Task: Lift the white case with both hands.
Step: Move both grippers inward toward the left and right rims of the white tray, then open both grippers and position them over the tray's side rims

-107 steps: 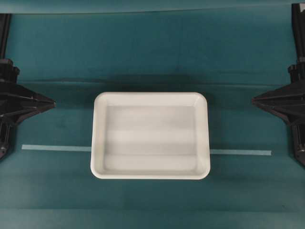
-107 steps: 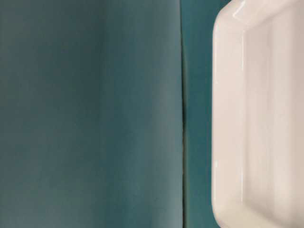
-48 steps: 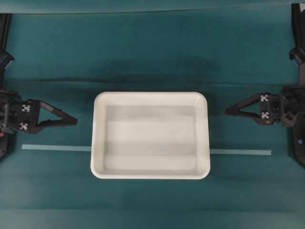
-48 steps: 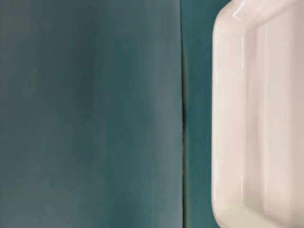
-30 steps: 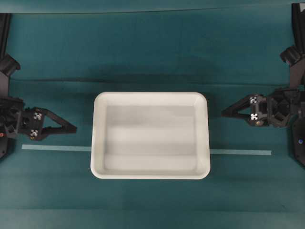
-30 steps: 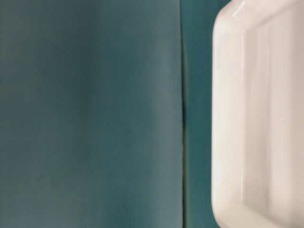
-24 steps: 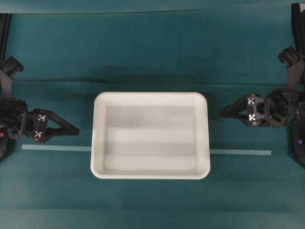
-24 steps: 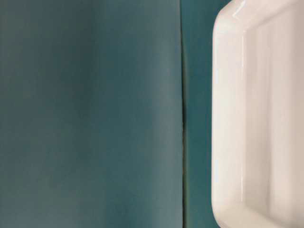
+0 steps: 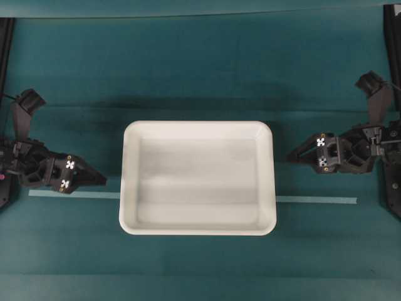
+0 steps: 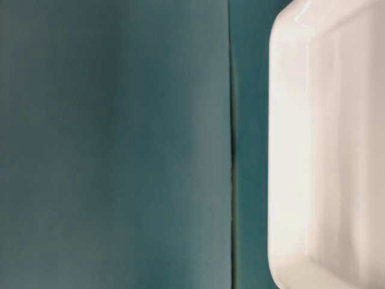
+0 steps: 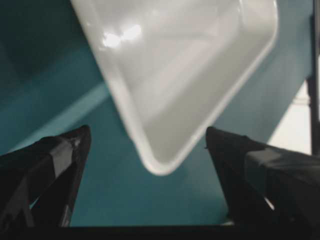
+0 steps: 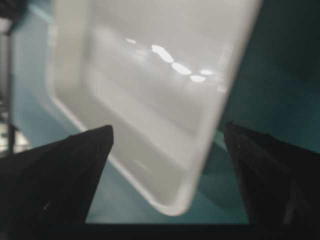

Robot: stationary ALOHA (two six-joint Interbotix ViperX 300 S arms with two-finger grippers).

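The white case's broad body (image 9: 197, 177) is far wider than the left gripper opens, so the robot's left gripper should grab the thin rim of the case's short side (image 9: 123, 175) next.
The white case (image 9: 198, 178) lies flat on the teal cloth in the middle of the overhead view, with nothing in it. My left gripper (image 9: 100, 180) is open, a short gap off the case's left side, touching nothing. My right gripper (image 9: 293, 155) is open too, a short gap off the right side. In the left wrist view the case (image 11: 185, 65) shows a rounded corner ahead of the spread fingers (image 11: 60, 160). The right wrist view has another corner of the case (image 12: 150, 75) between and beyond the wide black fingers (image 12: 75, 160). The table-level view holds mostly teal cloth, with one side of the case at the right.
A thin pale tape strip (image 9: 74, 194) runs across the cloth and passes under the case, coming out on the right (image 9: 316, 200). A fold in the cloth (image 10: 231, 150) runs beside the case. Black arm bases stand at both side edges (image 9: 391, 188).
Both grippers have gone from shut to wide open, rolled at the wrist and moved inward toward the case's sides. The case has not moved.
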